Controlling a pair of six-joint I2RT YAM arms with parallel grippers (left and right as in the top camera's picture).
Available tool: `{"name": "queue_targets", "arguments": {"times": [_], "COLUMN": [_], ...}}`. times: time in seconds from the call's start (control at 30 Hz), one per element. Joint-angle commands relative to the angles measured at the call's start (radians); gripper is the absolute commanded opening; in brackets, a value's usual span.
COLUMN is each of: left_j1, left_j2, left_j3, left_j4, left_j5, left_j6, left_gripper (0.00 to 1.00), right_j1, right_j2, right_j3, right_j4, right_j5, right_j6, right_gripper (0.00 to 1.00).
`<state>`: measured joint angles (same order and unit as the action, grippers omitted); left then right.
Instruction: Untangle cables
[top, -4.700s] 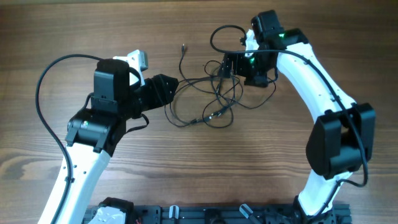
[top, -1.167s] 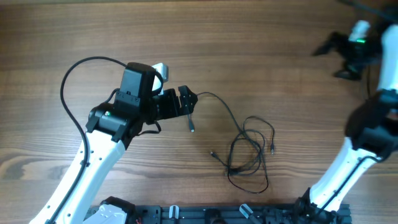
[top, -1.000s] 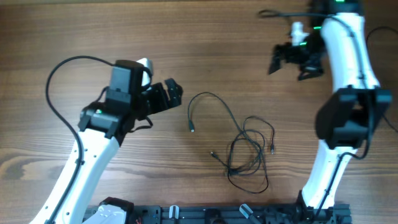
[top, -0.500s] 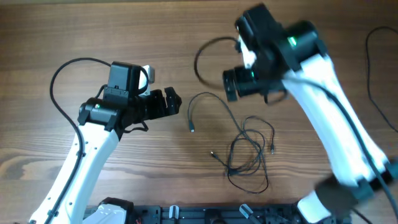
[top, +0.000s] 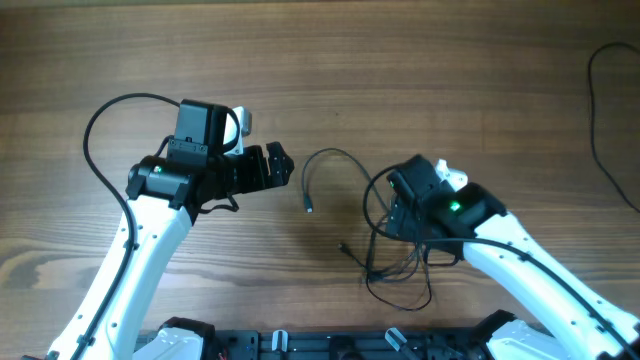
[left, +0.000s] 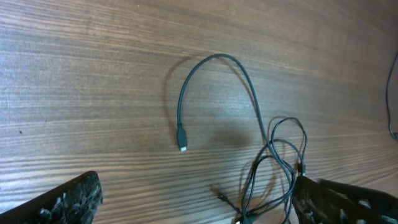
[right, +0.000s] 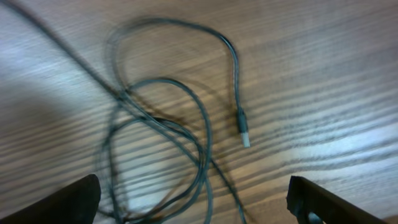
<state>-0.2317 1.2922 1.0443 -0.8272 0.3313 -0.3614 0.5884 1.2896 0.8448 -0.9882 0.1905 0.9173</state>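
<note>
I will reach my right gripper to the cable knot and grab one piece of the knot's loop (right: 207, 141) beside the silvery plug, leaving the plugs free to untangle.
The cables (top: 400, 262) lie as thin dark loops knotted together at the table's front centre. One strand (top: 335, 155) arcs out leftward and ends in a small plug (top: 308, 208). My right gripper (top: 397, 214) hovers open right over the knot; its wrist view shows the loops (right: 161, 140) and a silvery plug (right: 244, 134) between wide-apart fingers (right: 68, 202). My left gripper (top: 276, 165) stands open left of the arc, touching nothing. Its wrist view shows the arc's plug (left: 181, 146) and the knot (left: 277, 165) ahead of its fingers (left: 68, 199). Another thin dark cable (top: 597, 100) lies alone at the far right.
The bare wooden table (top: 330, 60) stretches behind the arms. A black rail (top: 330, 345) runs along the front edge between the two arm bases. My left arm's thick black lead (top: 95, 130) loops out to the left.
My right arm has swung down from the upper centre and now sits low over the knot. The left arm has hardly moved, but the knot of cables has shifted toward the front of the table.
</note>
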Motion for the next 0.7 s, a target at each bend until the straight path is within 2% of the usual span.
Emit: {"name": "queue_targets", "arguments": {"times": [0.0,0.1,0.13,0.17,0.23,0.33,0.43,0.5,0.57,0.6,0.67], "left_j1": [0.005,0.005,0.005,0.005,0.005,0.005,0.005,0.005,0.005,0.005,0.005], "left_j2": [0.004,0.004,0.004,0.004,0.004,0.004,0.004,0.004,0.004,0.004,0.004], "left_j3": [0.003,0.003,0.003,0.003,0.003,0.003,0.003,0.003,0.003,0.003,0.003], "left_j4": [-0.004,-0.004,-0.004,-0.004,-0.005,-0.006,-0.012,-0.012,-0.012,-0.012,-0.013], "left_j5": [0.009,0.01,0.009,0.009,0.01,0.01,0.01,0.01,0.01,0.01,0.01], "left_j6": [0.018,0.018,0.018,0.018,0.018,0.018,0.018,0.018,0.018,0.018,0.018], "left_gripper": [1.0,1.0,1.0,1.0,1.0,1.0,1.0,1.0,1.0,1.0,1.0], "right_j1": [0.001,0.0,0.0,0.0,0.0,0.0,0.0,0.0,0.0,0.0,0.0], "right_j2": [-0.01,-0.003,-0.003,-0.003,-0.003,-0.003,-0.003,-0.003,-0.002,-0.002,-0.005], "right_j3": [-0.145,-0.226,-0.248,-0.266,-0.286,-0.321,-0.353,-0.363,-0.363,-0.362,-0.341], "right_j4": [0.143,0.25,0.287,0.322,0.375,0.461,0.511,0.521,0.537,0.562,0.636], "right_j5": [0.003,0.035,0.036,0.037,0.067,0.084,0.084,0.087,0.087,0.087,0.079], "right_j6": [0.11,0.102,0.102,0.102,0.066,-0.006,-0.019,-0.027,-0.027,-0.035,-0.159], "right_gripper": [0.88,0.82,0.72,0.56,0.41,0.4,0.38,0.29,0.06,0.04,0.04]}}
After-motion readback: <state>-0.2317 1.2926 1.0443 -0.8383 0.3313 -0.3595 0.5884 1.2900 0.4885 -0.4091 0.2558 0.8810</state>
